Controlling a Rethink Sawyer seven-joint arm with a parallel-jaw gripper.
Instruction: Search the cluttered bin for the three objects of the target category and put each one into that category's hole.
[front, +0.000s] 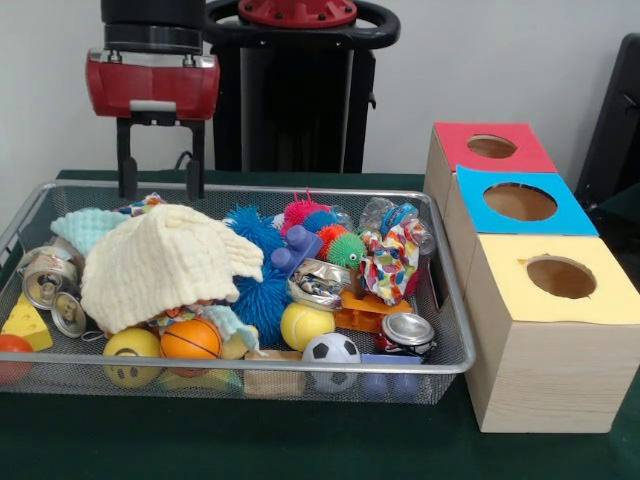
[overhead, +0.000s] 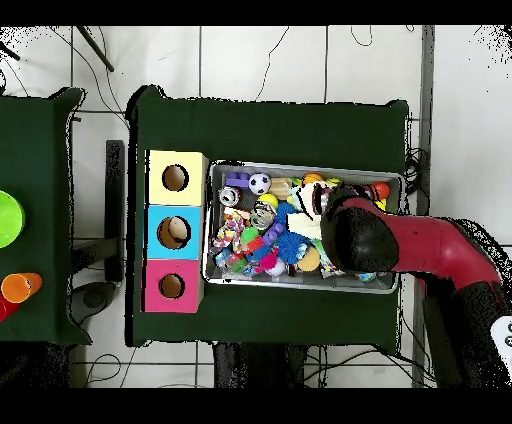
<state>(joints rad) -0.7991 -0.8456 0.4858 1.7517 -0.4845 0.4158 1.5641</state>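
The cream cloth needs to be gripped by its bunched top fold (front: 170, 225) next, so that my gripper can uncover objects hidden in the cluttered bin.
The wire-mesh bin (front: 250, 367) is full of clutter. One white cloth with coloured patches (front: 392, 258) lies crumpled at the bin's right end. A second patterned cloth (front: 148, 204) peeks out at the back left, behind the cream waffle cloth (front: 165, 262). A patterned edge (front: 180, 317) shows under the cream cloth's front. My gripper (front: 161, 185) is open and empty, just above the back-left patterned cloth. The yellow-panelled hole (front: 560, 277) is in the nearest pale wood box, right of the bin. In the overhead view my arm (overhead: 420, 250) covers the bin's right part.
Boxes with a blue-panelled hole (front: 520, 201) and a red-panelled hole (front: 492, 146) stand behind the yellow one. A mint-green cloth (front: 85, 226), crushed cans (front: 50, 278), a blue spiky ball (front: 258, 290), a small soccer ball (front: 331, 350) and an orange ball (front: 190, 339) fill the bin.
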